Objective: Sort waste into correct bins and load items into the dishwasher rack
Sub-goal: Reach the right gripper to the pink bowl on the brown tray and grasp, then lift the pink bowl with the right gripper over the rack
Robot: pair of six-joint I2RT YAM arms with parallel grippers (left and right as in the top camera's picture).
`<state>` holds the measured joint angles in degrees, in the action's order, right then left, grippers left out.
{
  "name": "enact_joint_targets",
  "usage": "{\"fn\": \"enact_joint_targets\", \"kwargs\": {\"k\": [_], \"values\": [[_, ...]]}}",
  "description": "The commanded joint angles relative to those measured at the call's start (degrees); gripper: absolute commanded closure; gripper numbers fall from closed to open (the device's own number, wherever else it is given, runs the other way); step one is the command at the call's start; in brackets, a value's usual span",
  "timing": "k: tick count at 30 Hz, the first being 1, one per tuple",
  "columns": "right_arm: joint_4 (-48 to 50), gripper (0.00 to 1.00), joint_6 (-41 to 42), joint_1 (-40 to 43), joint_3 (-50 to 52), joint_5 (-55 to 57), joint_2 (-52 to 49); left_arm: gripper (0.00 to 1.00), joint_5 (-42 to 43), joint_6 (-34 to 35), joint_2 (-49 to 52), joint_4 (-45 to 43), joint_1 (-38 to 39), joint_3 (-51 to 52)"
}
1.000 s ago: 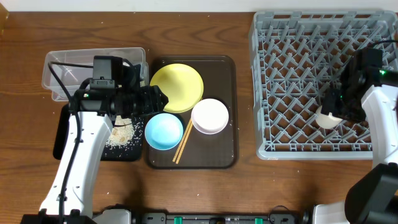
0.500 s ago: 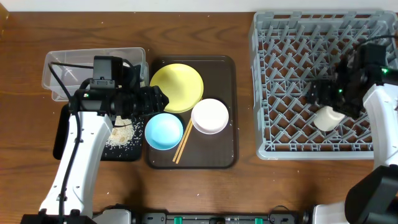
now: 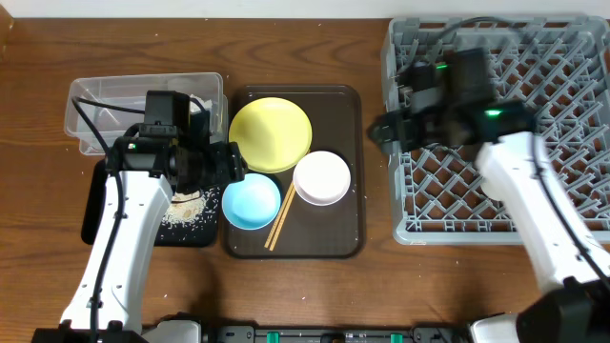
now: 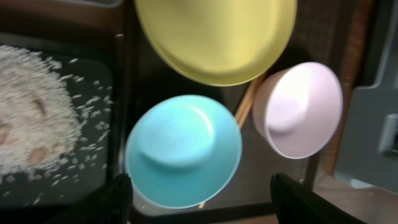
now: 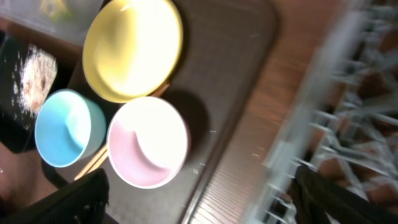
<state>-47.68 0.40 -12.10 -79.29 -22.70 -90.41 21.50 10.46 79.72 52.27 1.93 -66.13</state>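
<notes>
The white bowl should go tilted into the dishwasher rack (image 3: 572, 57). My right gripper will first grab the white bowl's rim on its rack-facing side (image 3: 349, 179), as the next step.
The yellow plate (image 3: 271, 133), white bowl (image 3: 321, 178), light blue bowl (image 3: 251, 201) and chopsticks (image 3: 279, 217) lie on the brown tray (image 3: 343, 238). My left gripper (image 3: 229, 164) hovers open at the blue bowl's (image 4: 183, 149) left rim, holding nothing. Open and empty too, my right gripper (image 3: 379, 129) hangs over the gap between the tray and the dishwasher rack (image 3: 572, 57). Rice scraps (image 3: 191, 205) lie in the black tray (image 3: 100, 210). The clear box (image 3: 105, 100) holds a blurred green-yellow wrapper (image 5: 56, 7).
The brown tray's right strip (image 5: 230, 93) is bare, with wood table between it and the rack's left wall (image 5: 354, 93). My right forearm (image 3: 519, 191) crosses over the rack. The left arm (image 3: 124, 229) lies over the black tray.
My right gripper let go of a small white cup in the rack, opened, and swung left to the rack's left edge. The left gripper shifted slightly left and opened a little wider.
</notes>
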Motion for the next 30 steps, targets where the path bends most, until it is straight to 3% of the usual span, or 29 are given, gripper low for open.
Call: {"fn": "enact_joint_targets", "kwargs": {"k": [1, 6, 12, 14, 18, 24, 30], "values": [[1.01, 0.18, 0.48, -8.52, -0.9, 7.54, -5.01, 0.26, -6.29, -0.22, -0.37, 1.51, -0.26, -0.48], [1.22, 0.37, 3.8, -13.81, -0.9, 12.17, -11.08, 0.26, -7.87, -0.09, -0.37, 2.4, -0.26, -0.48], [1.64, 0.46, 7.89, -16.92, -0.92, 14.95, -19.32, 0.26, -7.87, -0.13, -0.37, 2.64, -0.26, -0.48], [1.88, 0.57, 7.93, -17.35, -0.92, 14.95, -21.42, 0.26, -7.87, -0.11, -0.37, 2.62, -0.26, -0.48], [2.29, 0.98, 7.93, -17.49, -0.92, 14.99, -23.1, 0.26, -7.87, -0.11, -0.37, 2.6, -0.26, -0.48], [1.55, 0.99, 7.89, -15.5, -4.85, 18.91, -19.02, 0.26, -7.87, -0.11, -0.37, 2.58, -0.26, -0.48], [3.04, 0.99, 6.23, -11.72, -12.57, 33.46, -10.21, 0.26, -7.87, -0.11, -0.37, 2.56, -0.26, -0.48]]}}
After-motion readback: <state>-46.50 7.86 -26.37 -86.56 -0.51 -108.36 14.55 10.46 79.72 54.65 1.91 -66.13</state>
